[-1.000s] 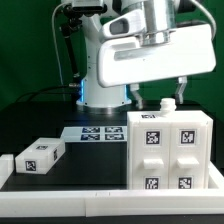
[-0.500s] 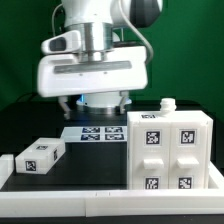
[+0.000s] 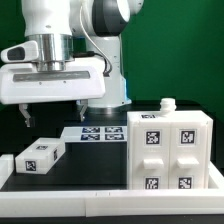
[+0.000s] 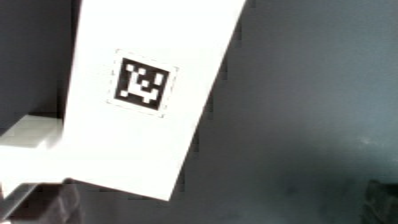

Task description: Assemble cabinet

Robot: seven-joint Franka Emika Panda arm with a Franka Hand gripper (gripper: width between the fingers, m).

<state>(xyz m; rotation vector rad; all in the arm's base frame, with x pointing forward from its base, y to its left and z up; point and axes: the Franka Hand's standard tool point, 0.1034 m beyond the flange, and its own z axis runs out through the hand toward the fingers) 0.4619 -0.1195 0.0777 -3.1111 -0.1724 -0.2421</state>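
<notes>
Next, my gripper takes hold of the block by its opposite sides to fit the loose white block (image 3: 38,155) onto the white cabinet body (image 3: 168,150).
The white cabinet body (image 3: 168,150) stands at the exterior view's right, with several square marker tags on its front and a small white knob (image 3: 165,104) on top. A loose white drawer-like block (image 3: 38,155) with a tag lies on the black table at the exterior view's left. It fills much of the wrist view (image 4: 143,90), tag facing up. My gripper (image 3: 53,113) hangs above this block, well clear of it. Its fingers (image 3: 25,116) are spread wide apart and hold nothing.
The marker board (image 3: 97,133) lies flat on the table between the block and the cabinet. A low white rim (image 3: 100,190) frames the table's front edge. The robot's base stands behind, against a green backdrop.
The arm has swung from above the cabinet at the exterior view's right to above the loose block at the left. The gripper stays open and empty. The parts have not moved.
</notes>
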